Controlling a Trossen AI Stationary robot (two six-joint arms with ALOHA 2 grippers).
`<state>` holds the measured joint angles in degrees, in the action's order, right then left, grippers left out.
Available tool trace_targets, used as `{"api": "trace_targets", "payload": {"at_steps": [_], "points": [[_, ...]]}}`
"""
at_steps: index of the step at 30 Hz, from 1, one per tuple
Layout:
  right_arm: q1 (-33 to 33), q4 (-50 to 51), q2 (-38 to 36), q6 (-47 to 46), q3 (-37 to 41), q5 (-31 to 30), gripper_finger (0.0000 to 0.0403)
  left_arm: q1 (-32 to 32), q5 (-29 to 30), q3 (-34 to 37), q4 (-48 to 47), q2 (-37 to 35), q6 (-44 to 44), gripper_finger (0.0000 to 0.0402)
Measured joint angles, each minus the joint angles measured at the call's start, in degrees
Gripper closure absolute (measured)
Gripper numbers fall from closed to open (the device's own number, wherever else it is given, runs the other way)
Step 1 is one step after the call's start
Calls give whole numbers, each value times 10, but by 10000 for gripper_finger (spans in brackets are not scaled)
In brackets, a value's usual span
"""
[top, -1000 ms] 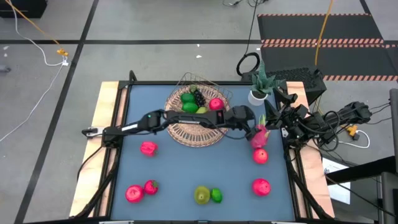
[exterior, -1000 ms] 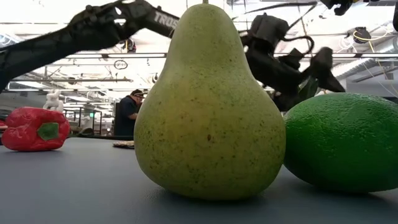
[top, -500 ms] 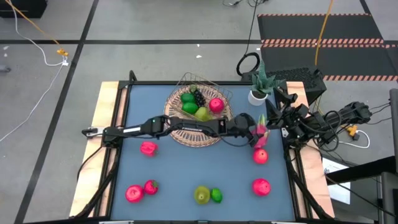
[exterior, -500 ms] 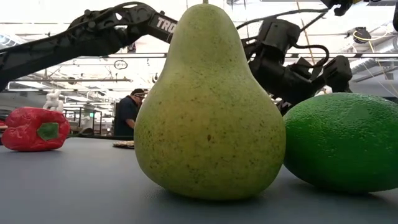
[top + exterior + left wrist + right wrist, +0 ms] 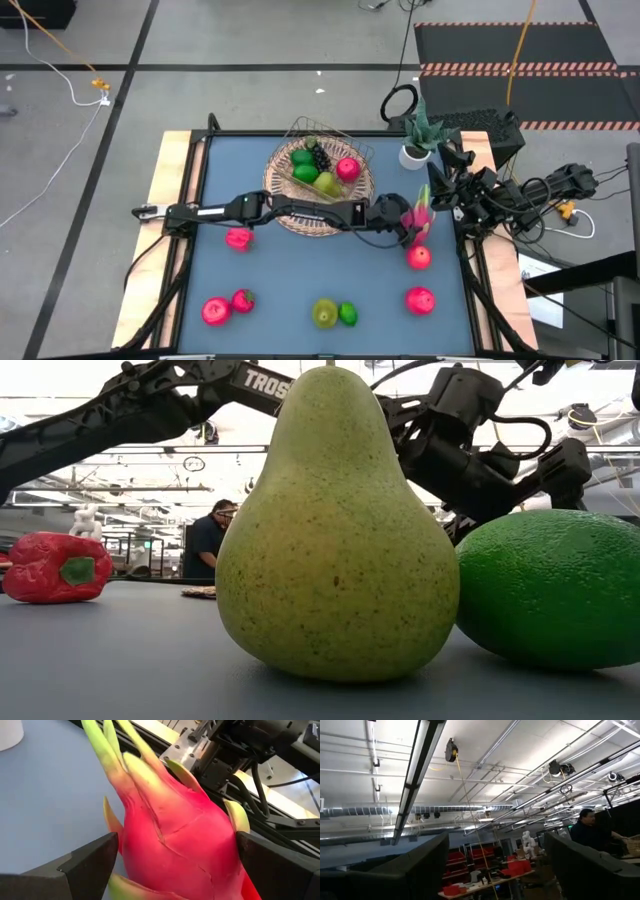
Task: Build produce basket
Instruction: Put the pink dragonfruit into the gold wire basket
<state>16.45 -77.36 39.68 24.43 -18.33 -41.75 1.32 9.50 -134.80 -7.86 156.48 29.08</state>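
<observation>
My left gripper's fingers are beside the dragon fruit's thick pink body (image 5: pixel 418 218). I should close my left gripper now, because that would hold the fruit.
The pink dragon fruit with green tips (image 5: pixel 418 208) lies on the blue table right of the wicker basket (image 5: pixel 277 178). My left arm reaches across the basket's near rim, and its gripper (image 5: pixel 408 222) is open at the fruit. In the left wrist view the dragon fruit (image 5: pixel 175 835) fills the gap between the two dark fingers. The basket holds green fruits, a dark grape bunch and a red apple. My right gripper (image 5: pixel 495 870) is open, folded back at the table's right edge and pointing at the ceiling. My left gripper has one finger (image 5: pixel 95 860) on each side of the dragon fruit's thick body (image 5: pixel 150 845), coming slanting from the table's left. The fruit lies on the table. Both fingertips sit at the fruit's outline; I cannot tell whether they touch it.
Loose produce lies on the table: two red apples (image 5: pixel 419 257) (image 5: pixel 420 299) near the right edge, a pear (image 5: pixel 324 313) and a lime (image 5: pixel 347 314) at the near edge, and red fruits (image 5: pixel 238 238) (image 5: pixel 214 311) on the left. A white pot with a plant (image 5: pixel 414 152) stands at the far right corner.
My left gripper has moved from beside the basket's right rim toward the table's right and near edges, onto the dragon fruit, and now has a finger on each side of it. The arm lies lower across the basket's near rim.
</observation>
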Motion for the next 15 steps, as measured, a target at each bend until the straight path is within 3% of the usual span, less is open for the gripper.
{"api": "trace_targets", "payload": {"at_steps": [3, 9, 15], "points": [[0, 0, 0, 0, 0, 0, 80, 0, -8, 1, 1, 1, -5, 5], [1, 0, 0, 1, 0, 0, 80, -16, -78, 2, 9, 1, -59, 9], [1, 0, 0, 2, 0, 0, 80, -20, -95, 13, 21, 0, -51, 93]]}}
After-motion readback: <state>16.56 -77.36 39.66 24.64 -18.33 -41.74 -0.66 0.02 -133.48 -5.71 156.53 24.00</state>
